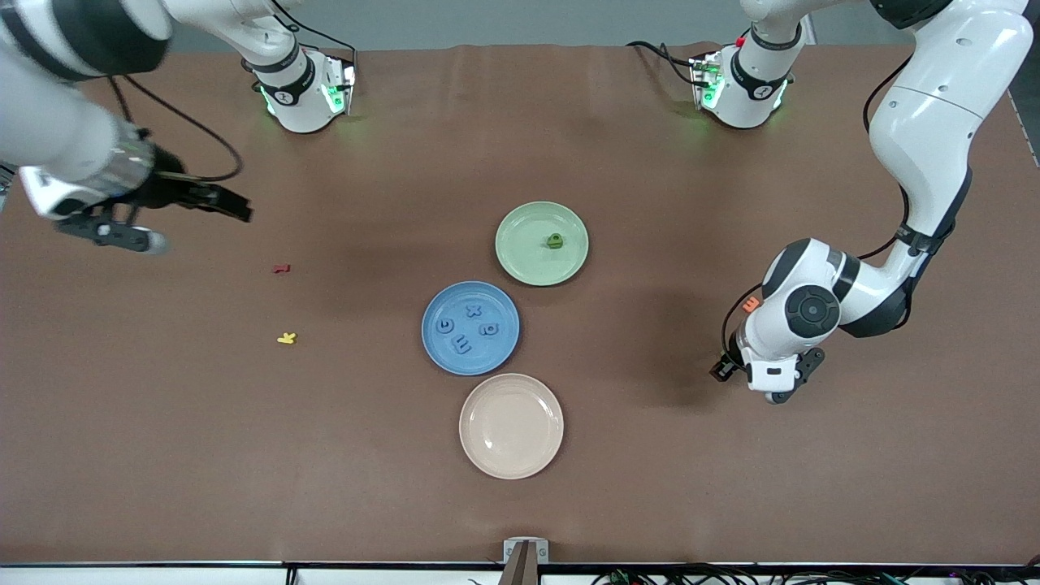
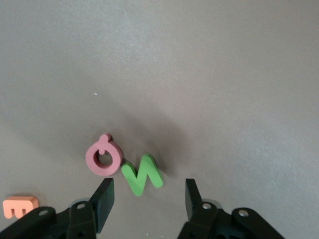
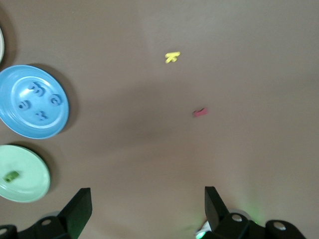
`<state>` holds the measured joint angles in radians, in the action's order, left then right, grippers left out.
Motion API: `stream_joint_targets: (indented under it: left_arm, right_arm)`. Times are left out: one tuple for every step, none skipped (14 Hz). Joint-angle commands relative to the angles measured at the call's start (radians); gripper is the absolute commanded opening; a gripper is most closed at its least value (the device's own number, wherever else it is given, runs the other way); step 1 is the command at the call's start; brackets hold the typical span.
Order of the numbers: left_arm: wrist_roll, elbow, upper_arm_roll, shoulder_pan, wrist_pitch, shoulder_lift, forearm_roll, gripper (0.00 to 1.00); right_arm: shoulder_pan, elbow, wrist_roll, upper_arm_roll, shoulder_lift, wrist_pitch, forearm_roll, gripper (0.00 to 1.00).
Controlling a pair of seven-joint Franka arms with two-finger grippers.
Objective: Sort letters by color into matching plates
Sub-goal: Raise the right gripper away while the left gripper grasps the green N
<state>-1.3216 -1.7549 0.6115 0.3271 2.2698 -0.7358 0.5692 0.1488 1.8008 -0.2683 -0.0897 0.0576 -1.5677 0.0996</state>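
Observation:
My left gripper should next grab the green letter by its two outer strokes. Then the letter can be sorted onto the pale green plate (image 1: 528,260).
The blue plate (image 1: 470,357) holds several blue letters (image 1: 463,344). Beside it, farther from the front camera, the pale green plate (image 1: 528,260) carries one green letter (image 1: 555,240). Another green letter (image 2: 142,174) lies flat on the table toward the left arm's end, touching a pink letter (image 2: 103,158). My left gripper (image 2: 148,199) hangs low just short of it, open, with nothing between its fingers. In the front view the left arm hides these letters. My right gripper (image 3: 147,204) is open and empty, up over the right arm's end of the table.
A beige plate (image 1: 511,426) sits nearest the front camera, next to the blue one. A red letter (image 1: 281,268) and a yellow letter (image 1: 286,338) lie toward the right arm's end. An orange letter (image 2: 20,205) rests near the pink one.

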Motion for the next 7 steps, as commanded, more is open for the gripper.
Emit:
stream_joint_targets:
  left_arm:
    - [-0.068, -0.003, -0.001, -0.002, -0.015, 0.007, -0.014, 0.67]
    - [-0.085, -0.003, -0.001, -0.002, -0.015, 0.007, -0.014, 0.67]
    - [-0.099, -0.005, -0.001, -0.002, -0.015, 0.006, -0.014, 0.67]
    - [-0.116, -0.006, -0.001, -0.002, -0.015, 0.004, -0.014, 0.67]
    - [-0.137, -0.008, -0.001, -0.002, -0.015, 0.001, -0.014, 0.67]
    - [-0.152, -0.008, -0.002, -0.002, -0.015, -0.001, -0.014, 0.67]
    - [-0.162, -0.008, -0.004, -0.002, -0.015, -0.007, -0.014, 0.67]
  right_arm:
    - [-0.116, 0.008, 0.189, 0.021, 0.03, 0.001, -0.023, 1.0]
    - [-0.129, -0.024, 0.234, 0.021, 0.027, 0.001, -0.05, 1.0]
    - [-0.14, -0.056, 0.265, 0.021, 0.022, 0.001, -0.055, 1.0]
    - [-0.146, -0.098, 0.294, 0.021, 0.021, 0.001, -0.057, 1.0]
    - [-0.149, -0.136, 0.32, 0.021, 0.018, 0.003, -0.057, 1.0]
    - [-0.147, -0.164, 0.324, 0.021, 0.016, 0.003, -0.067, 1.0]
    - [-0.147, -0.185, 0.324, 0.021, 0.016, 0.005, -0.096, 1.0]
